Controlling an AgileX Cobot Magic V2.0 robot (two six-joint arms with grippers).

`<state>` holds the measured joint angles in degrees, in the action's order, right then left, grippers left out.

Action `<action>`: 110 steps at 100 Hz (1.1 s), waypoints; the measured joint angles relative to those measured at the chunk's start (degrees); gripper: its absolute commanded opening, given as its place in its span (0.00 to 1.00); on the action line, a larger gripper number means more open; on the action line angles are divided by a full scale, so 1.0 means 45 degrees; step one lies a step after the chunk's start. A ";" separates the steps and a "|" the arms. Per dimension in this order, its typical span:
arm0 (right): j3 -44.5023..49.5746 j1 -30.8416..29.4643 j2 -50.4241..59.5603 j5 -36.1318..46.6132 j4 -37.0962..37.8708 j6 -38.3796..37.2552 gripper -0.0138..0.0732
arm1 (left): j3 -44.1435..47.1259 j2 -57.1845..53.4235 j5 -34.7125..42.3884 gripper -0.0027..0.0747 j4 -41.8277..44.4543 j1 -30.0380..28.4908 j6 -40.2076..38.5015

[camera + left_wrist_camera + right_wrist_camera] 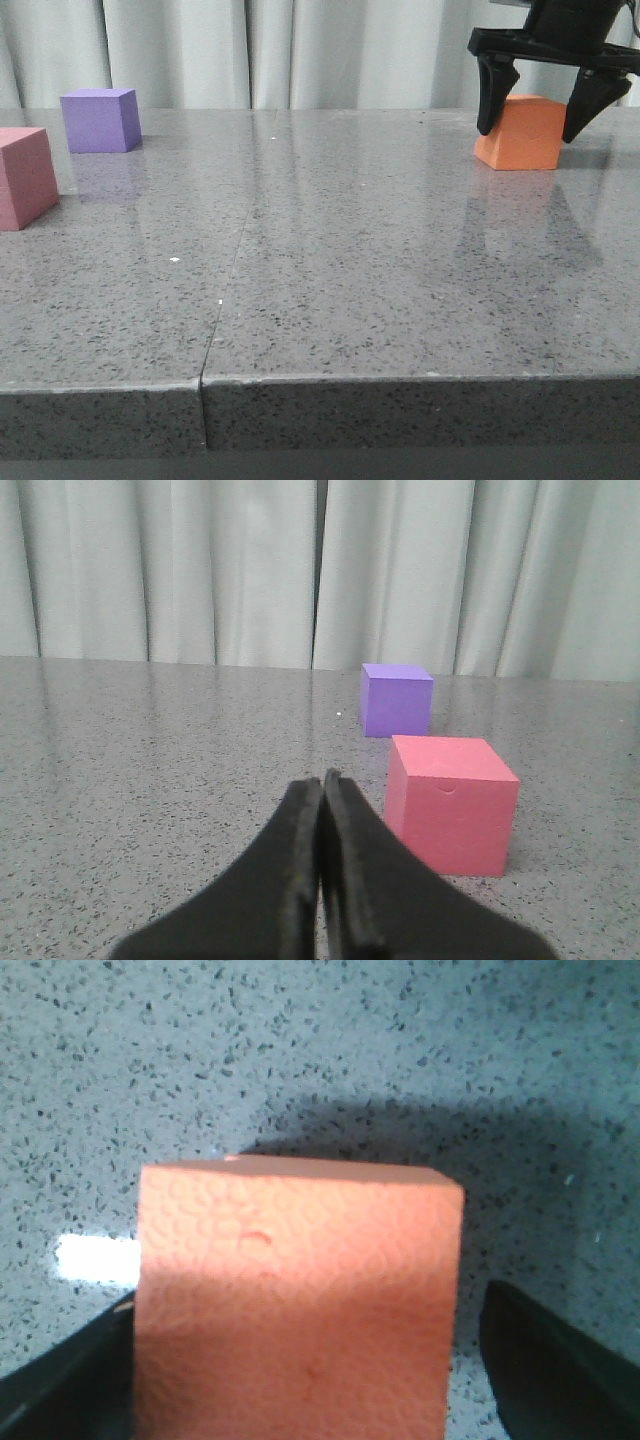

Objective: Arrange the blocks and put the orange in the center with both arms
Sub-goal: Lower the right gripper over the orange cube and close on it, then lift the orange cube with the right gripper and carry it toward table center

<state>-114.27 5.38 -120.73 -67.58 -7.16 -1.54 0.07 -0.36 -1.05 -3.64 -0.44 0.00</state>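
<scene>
My right gripper should close on the orange cube (520,135) now, because its fingers reach down on either side of the cube. Closing now would hold it.
The orange cube (520,135) sits on the grey table (350,280) at the far right. My right gripper (528,134) hangs over it, open, one finger on each side; in the right wrist view the cube (300,1300) fills the space between the fingers of that gripper (310,1390), with a gap on one side. The purple cube (100,120) stands at the far left, and the pink cube (22,178) is nearer, at the left edge. My left gripper (322,777) is shut and empty, low over the table beside the pink cube (452,802), with the purple cube (396,700) beyond.
A pale curtain (250,50) hangs behind the table. A seam (225,290) runs from front to back through the tabletop left of the middle. The table's front edge (400,380) is close to the camera.
</scene>
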 measured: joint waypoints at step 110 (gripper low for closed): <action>-0.1221 0.0290 -0.0109 -0.0745 -0.0372 -0.0868 0.56 | 0.0000 0.0000 0.0000 0.01 0.0000 0.0000 0.0000</action>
<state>-119.77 6.69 -121.22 -70.93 -8.83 -5.45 0.07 -0.36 -1.05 -3.64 -0.44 0.00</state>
